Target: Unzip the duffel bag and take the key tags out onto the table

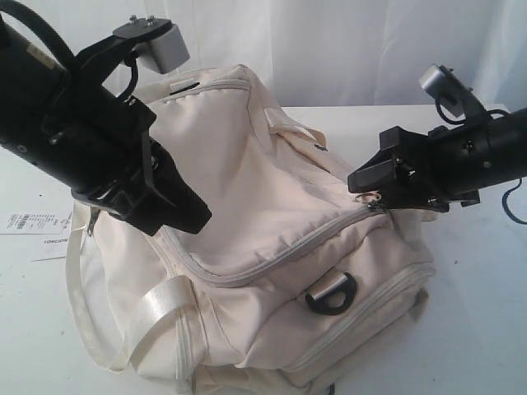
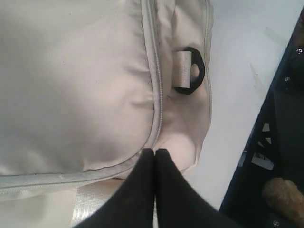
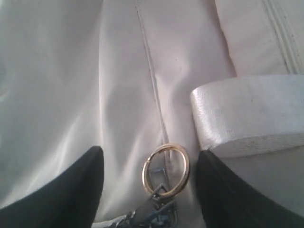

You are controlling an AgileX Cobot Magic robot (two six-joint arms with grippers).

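Note:
The gold ring (image 3: 165, 169) on the zipper pull of the curved zipper is the part my right gripper should grab next. It will unzip the duffel bag.
The cream duffel bag (image 1: 247, 164) lies on the white table (image 1: 478, 280) with its curved top zipper (image 1: 272, 259) closed. No key tags show in any view. My left gripper (image 1: 196, 219) is shut, its black tips (image 2: 155, 152) hovering above the bag near the zipper's bend (image 2: 159, 109), with nothing seen between them. My right gripper (image 1: 362, 179) is open at the zipper's end. In the right wrist view a gold ring (image 3: 165, 169) on the zipper pull sits between the right gripper's (image 3: 149, 164) spread fingers, touching neither.
A black D-ring (image 1: 331, 295) on a webbing loop hangs on the bag's near side, also in the left wrist view as the D-ring (image 2: 191, 71). Glossy straps (image 1: 156, 306) trail off the front left. A white paper barcode label (image 1: 33, 222) lies on the table at the left.

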